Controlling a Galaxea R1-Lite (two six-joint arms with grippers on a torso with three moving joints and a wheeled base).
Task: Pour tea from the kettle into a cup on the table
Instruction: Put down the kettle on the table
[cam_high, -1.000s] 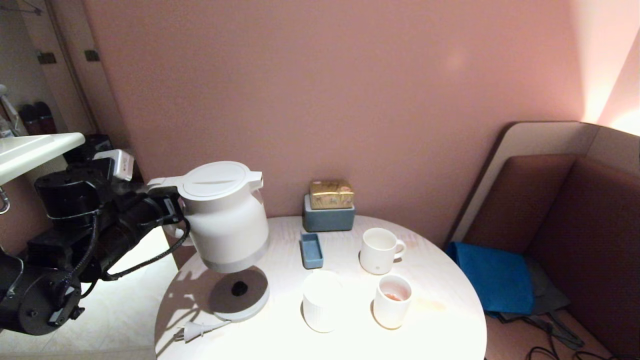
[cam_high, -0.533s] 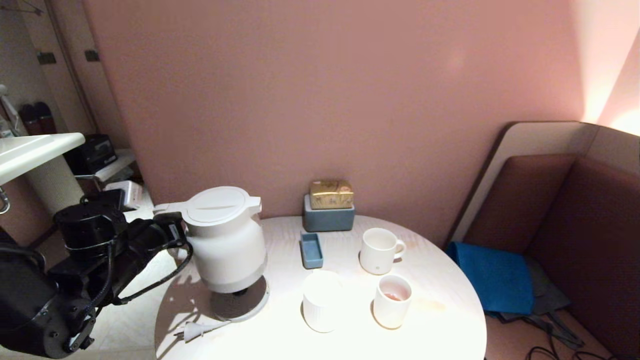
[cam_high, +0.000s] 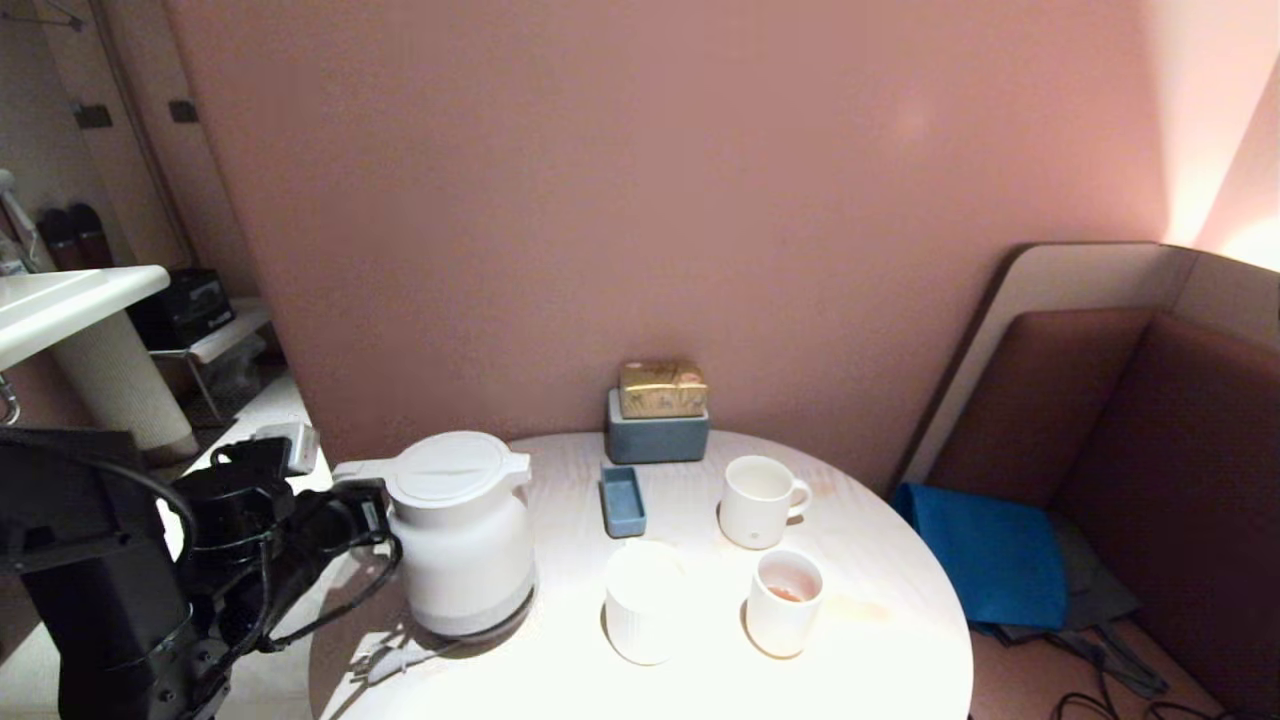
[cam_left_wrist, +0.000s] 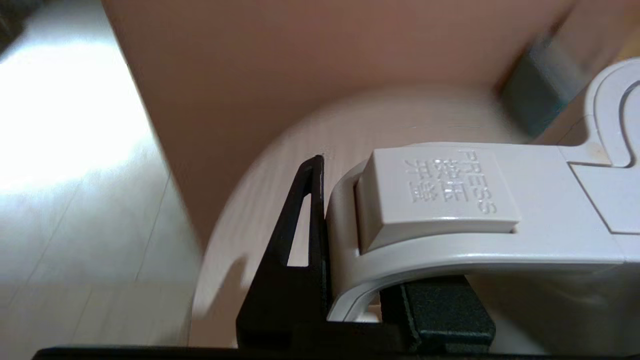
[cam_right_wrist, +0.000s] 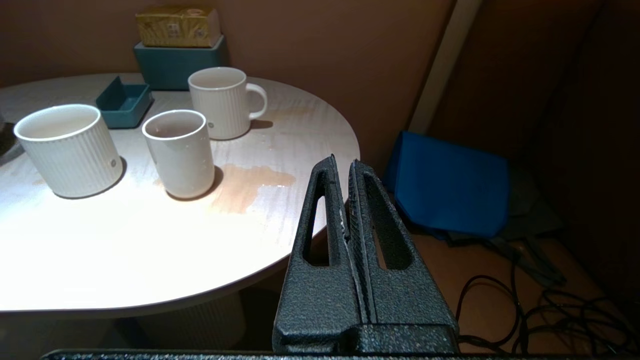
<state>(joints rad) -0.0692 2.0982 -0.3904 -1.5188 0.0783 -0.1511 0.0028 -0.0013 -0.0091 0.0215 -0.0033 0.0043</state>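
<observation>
My left gripper now keeps hold of the kettle and should lower it about 5 cm first, until its base is on the table, before letting go. A dark shadow gap parts that base from the pale table.
The white kettle hangs upright just above the left part of the round pale table. My left gripper is shut on its loop handle, just under the "PRESS" lid button, with one black finger showing beside the handle. The small tapered cup stands near the front right, with a shallow reddish tea inside. A wet orange spill lies on the table beside the cup. My right gripper hangs shut and empty off the table's right edge.
A wide ribbed cup stands left of the small cup and a handled mug behind it. A small blue tray and a grey-blue box with a gold packet sit at the back. The kettle's plug lies front left.
The left arm has come down with the kettle, which hung higher a second ago and now hangs close above the table. The cups have not moved.
</observation>
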